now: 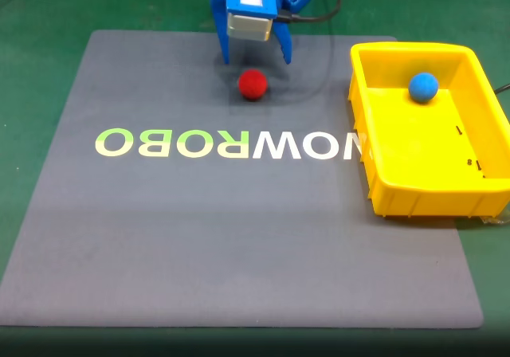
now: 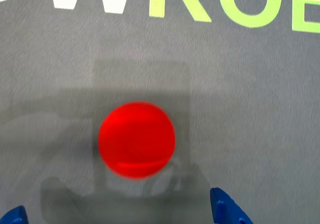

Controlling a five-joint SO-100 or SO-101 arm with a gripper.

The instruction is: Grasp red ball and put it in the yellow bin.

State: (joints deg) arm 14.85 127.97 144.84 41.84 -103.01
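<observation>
I will next grab the red ball [image 1: 253,84] by its round sides with my gripper to put it in the yellow bin.
The red ball [image 1: 253,84] lies on the grey mat [image 1: 159,237], just in front of my blue gripper [image 1: 255,57] in the fixed view. The gripper is open, its two blue fingers spread wider than the ball and hovering behind it. In the wrist view the red ball [image 2: 136,139] sits centred beyond the gripper [image 2: 120,215], whose blue fingertips [image 2: 226,209] show at the bottom edge, apart from the ball. The yellow bin [image 1: 382,186] stands at the mat's right side, well to the right of the gripper.
A blue ball [image 1: 423,87] rests inside the bin near its far wall. The mat carries large white and green lettering [image 1: 231,143] across its middle. Green table surface [image 1: 48,22] surrounds the mat.
</observation>
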